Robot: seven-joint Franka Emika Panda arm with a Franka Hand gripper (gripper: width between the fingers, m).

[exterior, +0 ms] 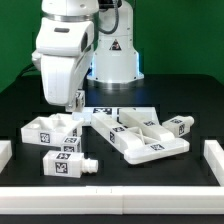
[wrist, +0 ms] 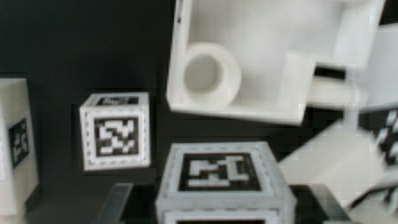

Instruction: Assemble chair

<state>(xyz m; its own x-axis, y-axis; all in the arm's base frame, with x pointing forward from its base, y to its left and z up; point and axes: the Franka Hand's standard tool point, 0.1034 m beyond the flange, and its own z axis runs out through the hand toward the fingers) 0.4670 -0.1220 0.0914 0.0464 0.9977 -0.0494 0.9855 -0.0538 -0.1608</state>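
The small tagged block hangs above the black table and the blocky piece (exterior: pixel 48 130), so my gripper should first move it about 12 cm across, over the clear table beside the white parts, and lower it about 7 cm before letting go. If I opened my gripper now, it would drop.
My gripper (exterior: pixel 76 100) hangs over the left part of the table, a little above a blocky white tagged chair piece (exterior: pixel 48 130). In the wrist view, the dark fingers (wrist: pixel 134 200) stand against both sides of a small white tagged block (wrist: pixel 222 178), so the gripper (wrist: pixel 221 205) is shut on it. Beyond it in that view are another tagged white block (wrist: pixel 116 128) and a white piece with a round hole (wrist: pixel 214 75). A large flat chair slab (exterior: pixel 135 138) with ribs and tags lies in the middle of the exterior view. A short tagged piece (exterior: pixel 65 165) lies in front on the exterior view's left.
Another small tagged part (exterior: pixel 178 125) rests by the slab on the exterior view's right. The marker board (exterior: pixel 112 112) lies flat behind the parts. Low white walls (exterior: pixel 213 155) border the black table at both sides and along the front. The robot base (exterior: pixel 115 50) stands at the back.
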